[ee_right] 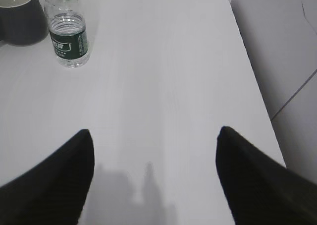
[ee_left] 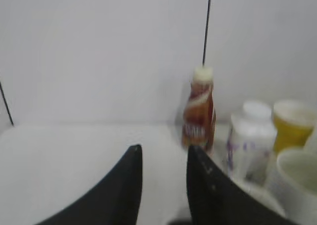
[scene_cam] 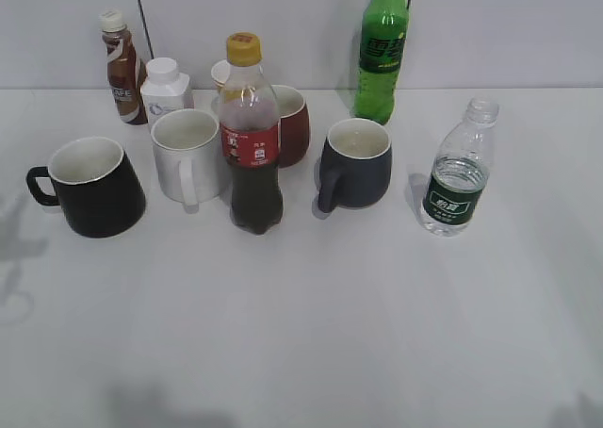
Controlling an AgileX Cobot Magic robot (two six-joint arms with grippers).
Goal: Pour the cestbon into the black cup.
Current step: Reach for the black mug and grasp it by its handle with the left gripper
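Note:
My left gripper grabs the black cup by its slim handle [scene_cam: 40,186] next, since the black cup's round body [scene_cam: 98,198] is far wider than the gap between my fingers.
The cestbon [scene_cam: 460,169], a small clear bottle with a dark green label and no cap, stands upright at the right of the table. It also shows in the right wrist view [ee_right: 68,29], far ahead and left of my right gripper [ee_right: 154,136], which is open and empty. The black cup [scene_cam: 89,186], glossy with a white inside and its handle to the left, stands at the far left. My left gripper [ee_left: 164,153] is open with a narrow gap and empty. Neither gripper shows in the exterior view.
A red-labelled cola bottle [scene_cam: 252,136] stands at the middle front. A white mug [scene_cam: 188,155], a dark red mug [scene_cam: 290,122] and a dark grey-blue mug [scene_cam: 355,164] stand in a row. A green soda bottle [scene_cam: 382,46], a brown coffee bottle [scene_cam: 122,65] and a white bottle [scene_cam: 166,89] stand at the back.

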